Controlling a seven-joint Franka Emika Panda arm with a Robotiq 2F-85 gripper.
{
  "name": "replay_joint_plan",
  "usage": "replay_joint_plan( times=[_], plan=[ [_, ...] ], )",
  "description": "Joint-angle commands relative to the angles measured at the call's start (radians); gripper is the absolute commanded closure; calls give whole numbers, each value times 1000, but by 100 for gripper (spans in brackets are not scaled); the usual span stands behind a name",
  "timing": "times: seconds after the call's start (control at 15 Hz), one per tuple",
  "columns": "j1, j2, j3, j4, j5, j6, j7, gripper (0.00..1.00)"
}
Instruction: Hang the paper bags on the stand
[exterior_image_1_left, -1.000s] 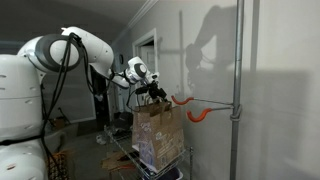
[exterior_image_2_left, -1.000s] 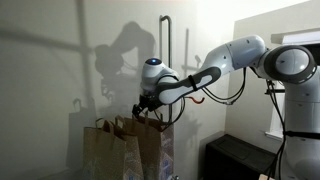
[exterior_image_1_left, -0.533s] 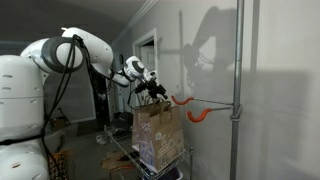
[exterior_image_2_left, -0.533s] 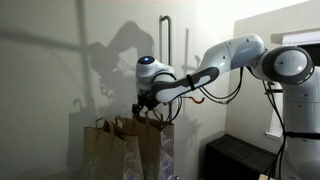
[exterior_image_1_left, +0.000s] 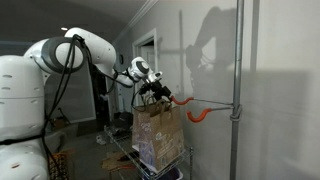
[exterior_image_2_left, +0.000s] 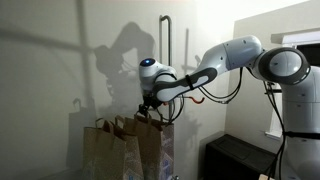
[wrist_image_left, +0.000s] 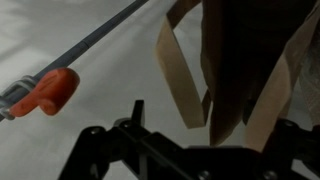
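I should next pinch both handle tops together to hang the paper bag, loops open, on an orange hook.
Brown paper bags (exterior_image_1_left: 158, 135) (exterior_image_2_left: 100, 150) stand upright on a low rack, a speckled one (exterior_image_2_left: 152, 150) beside another. My gripper (exterior_image_1_left: 153, 93) (exterior_image_2_left: 147, 108) hovers right at their top edges, open. In the wrist view a bag handle (wrist_image_left: 180, 80) and the bag's dark top (wrist_image_left: 250, 60) hang between the fingers of my gripper (wrist_image_left: 218, 126); no grip shows. The stand (exterior_image_1_left: 238, 90) is a thin grey pole with a horizontal arm (wrist_image_left: 100, 35) and orange hooks (exterior_image_1_left: 186, 101) (wrist_image_left: 45, 92). The nearest hook is just beside the gripper.
A pale wall lies close behind the stand and bags. The low wire rack (exterior_image_1_left: 150, 168) carries the bags. A dark cabinet (exterior_image_2_left: 240, 160) stands beside the arm's base. Clutter sits on the floor (exterior_image_1_left: 110, 160) behind the rack.
The gripper has shifted slightly sideways over the bag tops, near the orange hook. Its jaws stayed open and the bags have not moved.
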Motion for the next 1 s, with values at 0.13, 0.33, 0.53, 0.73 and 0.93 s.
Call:
replay_joint_plan(
  times=[0.13,0.33,0.53,0.73,0.93],
  plan=[
    [-24,-13,-7,-6,171,14,-143,40],
    [-24,-22,-17,-4,232,-3,-171,59],
    [-20,-30,-23,2,239,-16,-172,80],
    [-20,-36,-23,2,241,-14,-171,94],
    [-21,-37,-22,-2,256,-9,-171,99]
  ],
)
